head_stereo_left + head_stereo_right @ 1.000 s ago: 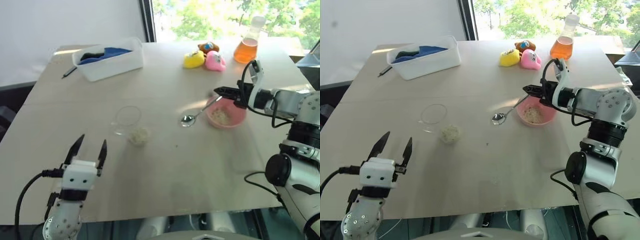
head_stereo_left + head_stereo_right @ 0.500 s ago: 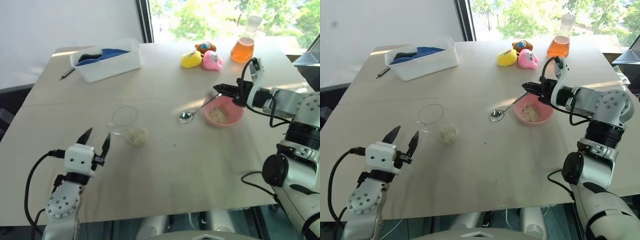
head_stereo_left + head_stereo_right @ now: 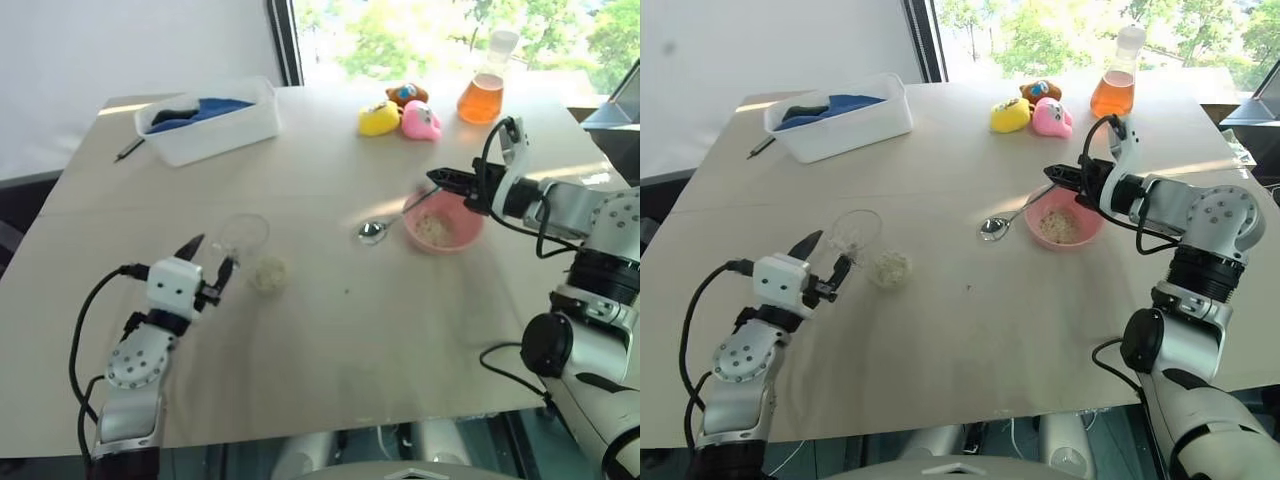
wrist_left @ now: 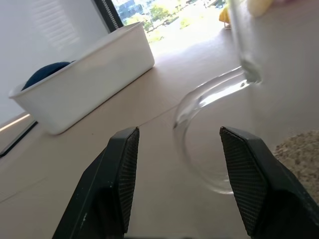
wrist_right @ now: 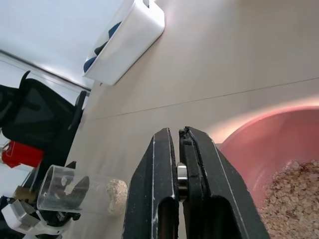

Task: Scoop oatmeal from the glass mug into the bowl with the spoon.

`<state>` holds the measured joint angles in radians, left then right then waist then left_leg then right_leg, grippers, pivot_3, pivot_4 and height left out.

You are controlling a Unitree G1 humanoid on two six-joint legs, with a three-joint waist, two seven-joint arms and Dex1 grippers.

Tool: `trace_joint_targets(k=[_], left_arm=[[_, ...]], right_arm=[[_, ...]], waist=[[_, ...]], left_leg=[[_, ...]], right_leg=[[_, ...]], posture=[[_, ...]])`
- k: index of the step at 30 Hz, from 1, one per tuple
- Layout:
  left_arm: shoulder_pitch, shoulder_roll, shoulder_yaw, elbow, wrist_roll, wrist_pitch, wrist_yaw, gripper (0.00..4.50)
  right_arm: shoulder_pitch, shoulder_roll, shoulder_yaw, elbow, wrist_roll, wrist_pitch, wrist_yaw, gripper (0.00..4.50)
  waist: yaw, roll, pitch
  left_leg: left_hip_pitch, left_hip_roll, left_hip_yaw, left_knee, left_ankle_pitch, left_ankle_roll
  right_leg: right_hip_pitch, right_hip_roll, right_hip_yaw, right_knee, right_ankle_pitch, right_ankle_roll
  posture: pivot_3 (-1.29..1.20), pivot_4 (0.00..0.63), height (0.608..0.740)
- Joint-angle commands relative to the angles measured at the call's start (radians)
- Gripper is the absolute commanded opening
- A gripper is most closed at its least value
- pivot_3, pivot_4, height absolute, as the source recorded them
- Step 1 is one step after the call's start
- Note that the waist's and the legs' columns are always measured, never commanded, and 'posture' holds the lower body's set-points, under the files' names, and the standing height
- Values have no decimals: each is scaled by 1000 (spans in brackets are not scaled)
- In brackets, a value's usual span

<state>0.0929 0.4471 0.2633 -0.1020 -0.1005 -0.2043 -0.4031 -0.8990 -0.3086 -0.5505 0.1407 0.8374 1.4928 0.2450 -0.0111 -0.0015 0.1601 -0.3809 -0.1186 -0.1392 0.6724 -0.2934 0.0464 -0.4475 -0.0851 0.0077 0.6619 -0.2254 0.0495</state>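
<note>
Next, my left gripper grabs the mug by its slim curved handle (image 4: 181, 130), since the mug's wide glass body is broader than the gap between my gripper's open fingers.
The glass mug (image 3: 245, 234) sits left of the table's centre and stands upright. A small heap of oatmeal (image 3: 268, 273) lies at the bottom inside it. My left gripper (image 3: 211, 257) is open at the mug's near side, and the mug's curved glass (image 4: 199, 134) shows between its fingers (image 4: 117, 174). More oatmeal (image 3: 437, 230) lies in the pink bowl (image 3: 472, 232) on the right. My right gripper (image 3: 441, 181) hangs over the bowl's far rim, shut on the handle of the spoon (image 3: 373, 232). The spoon slants down to the table left of the bowl.
A white tub (image 3: 215, 125) with blue contents stands at the back left, with a dark pen (image 3: 128, 149) beside it. Yellow (image 3: 378, 119) and pink (image 3: 421, 121) toys and a flask of orange liquid (image 3: 481, 88) stand at the back right.
My left gripper has moved forward across the table, still open, and now stands at the mug. The right gripper and spoon have stayed in place.
</note>
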Motion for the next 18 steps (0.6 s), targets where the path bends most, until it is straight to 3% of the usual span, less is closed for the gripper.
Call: trace_joint_targets(k=[1, 14, 18], left_arm=[[-8, 6, -2, -21, -21, -5, -14, 2701], [-53, -7, -7, -12, -42, 19, -18, 2701], [-54, -10, -11, -12, -42, 21, -17, 920]], right_arm=[[-1, -10, -2, -44, 23, -16, 14, 0], [5, 1, 15, -51, 28, -33, 20, 0], [3, -1, 18, -50, 28, -35, 21, 0]], waist=[[-3, 0, 0], [-3, 0, 0], [-3, 0, 0]], left_leg=[[0, 0, 0, 0, 0, 0], [0, 0, 0, 1, 0, 0], [0, 0, 1, 1, 0, 0]], right_leg=[[0, 0, 0, 0, 0, 0], [0, 0, 1, 1, 0, 0], [0, 0, 1, 1, 0, 0]], posture=[[0, 150, 740], [0, 150, 740], [0, 150, 740]])
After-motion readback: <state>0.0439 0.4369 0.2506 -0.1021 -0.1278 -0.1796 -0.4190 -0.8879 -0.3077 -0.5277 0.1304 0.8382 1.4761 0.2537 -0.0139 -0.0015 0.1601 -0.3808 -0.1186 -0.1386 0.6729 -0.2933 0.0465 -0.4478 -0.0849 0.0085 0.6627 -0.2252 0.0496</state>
